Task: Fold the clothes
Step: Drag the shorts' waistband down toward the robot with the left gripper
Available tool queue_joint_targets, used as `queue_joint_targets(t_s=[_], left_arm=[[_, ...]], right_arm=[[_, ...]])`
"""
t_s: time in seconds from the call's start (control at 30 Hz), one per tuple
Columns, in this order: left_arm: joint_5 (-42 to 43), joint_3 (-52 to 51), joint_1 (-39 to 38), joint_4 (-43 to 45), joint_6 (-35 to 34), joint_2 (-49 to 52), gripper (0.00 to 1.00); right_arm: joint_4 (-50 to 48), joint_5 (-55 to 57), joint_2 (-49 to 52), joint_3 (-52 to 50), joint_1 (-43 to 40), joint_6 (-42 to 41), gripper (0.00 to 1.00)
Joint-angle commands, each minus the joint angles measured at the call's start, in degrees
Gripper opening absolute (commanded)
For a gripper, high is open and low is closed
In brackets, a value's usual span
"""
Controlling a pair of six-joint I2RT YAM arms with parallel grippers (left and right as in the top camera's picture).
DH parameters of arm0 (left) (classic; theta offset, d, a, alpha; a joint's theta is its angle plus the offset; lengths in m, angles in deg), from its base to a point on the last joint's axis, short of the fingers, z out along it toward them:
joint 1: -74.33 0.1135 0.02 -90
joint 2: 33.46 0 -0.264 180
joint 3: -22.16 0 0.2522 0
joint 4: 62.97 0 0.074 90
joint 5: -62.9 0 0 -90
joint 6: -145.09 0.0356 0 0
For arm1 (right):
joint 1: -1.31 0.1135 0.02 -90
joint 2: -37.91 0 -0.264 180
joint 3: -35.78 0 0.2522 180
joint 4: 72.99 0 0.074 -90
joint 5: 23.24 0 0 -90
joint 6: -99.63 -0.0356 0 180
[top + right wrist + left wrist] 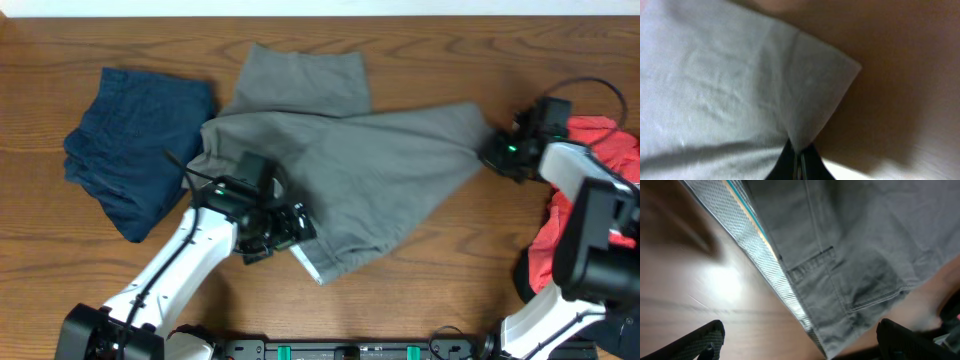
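Observation:
Next, my left gripper grabs the grey shorts by the near waist corner (317,275), at the waistband (304,261), to spread them for folding.
The grey shorts (370,165) lie spread across the middle of the table, one leg pointing to the far edge. My left gripper (277,232) is open at the shorts' near waist corner; in the left wrist view the pale inner waistband (765,265) and a belt loop lie between the spread fingers (800,342). My right gripper (492,152) is shut on the shorts' right corner; in the right wrist view the grey cloth (740,75) runs into the closed fingertips (800,162). A dark navy garment (140,130) lies folded at left. A red T-shirt (590,190) lies at the right edge.
The wooden table (450,280) shows bare at the near right. The right arm's white links (590,230) reach over the red T-shirt. The left arm (170,270) runs from the near edge.

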Motion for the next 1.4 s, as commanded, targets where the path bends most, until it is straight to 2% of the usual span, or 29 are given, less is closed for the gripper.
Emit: queue_joint_targets(t_s=[0.0,0.13,0.3,0.53,0.83,1.07,1.1,1.17,1.23,1.33,1.37], left_arm=[[0.8,-0.7,-3.9,-0.3,-4.9,0.3,0.98],[0.8,-0.7,-8.4,0.0,-8.7,0.3,0.98],[0.8,-0.7,-13.0,1.7,-13.8,0.3,0.98],[0.7,-0.8,-19.0,4.9,-19.5,0.3,0.98],[1.4,-1.2,-26.9,6.6,-33.2,3.2,0.98],[3.7,-1.2,-32.9,16.8,-40.3,9.0,0.98],[3.8,-1.2,-33.2,18.1,-40.6,10.0,0.94],[4.7,-1.2,-33.5,19.6,-40.6,12.0,0.73],[6.1,-1.2,-33.3,19.8,-40.6,13.5,0.41],[8.1,-1.2,-32.3,19.6,-38.0,14.1,0.06],[8.3,-1.2,-31.7,19.4,-36.5,13.9,0.06]], right_arm=[[7.5,18.8,-3.2,-1.7,-5.7,-3.1,0.01],[13.3,18.0,-9.8,-1.7,-9.5,-0.2,0.01],[16.0,13.9,-14.8,-1.7,-8.8,5.6,0.01],[18.6,13.7,-15.2,-1.7,-5.4,7.0,0.01],[18.6,13.9,-15.2,-1.7,-4.6,7.4,0.01],[18.6,13.9,-15.2,-1.7,-4.5,7.4,0.01],[18.6,13.9,-15.2,-1.7,-4.5,7.4,0.01],[18.6,13.9,-15.2,-1.7,-4.5,7.4,0.01],[18.6,13.9,-15.2,-1.7,-4.6,7.4,0.01],[18.6,14.0,-15.2,-1.7,-4.6,7.4,0.01],[18.6,14.0,-15.2,-1.7,-4.6,7.4,0.01]])
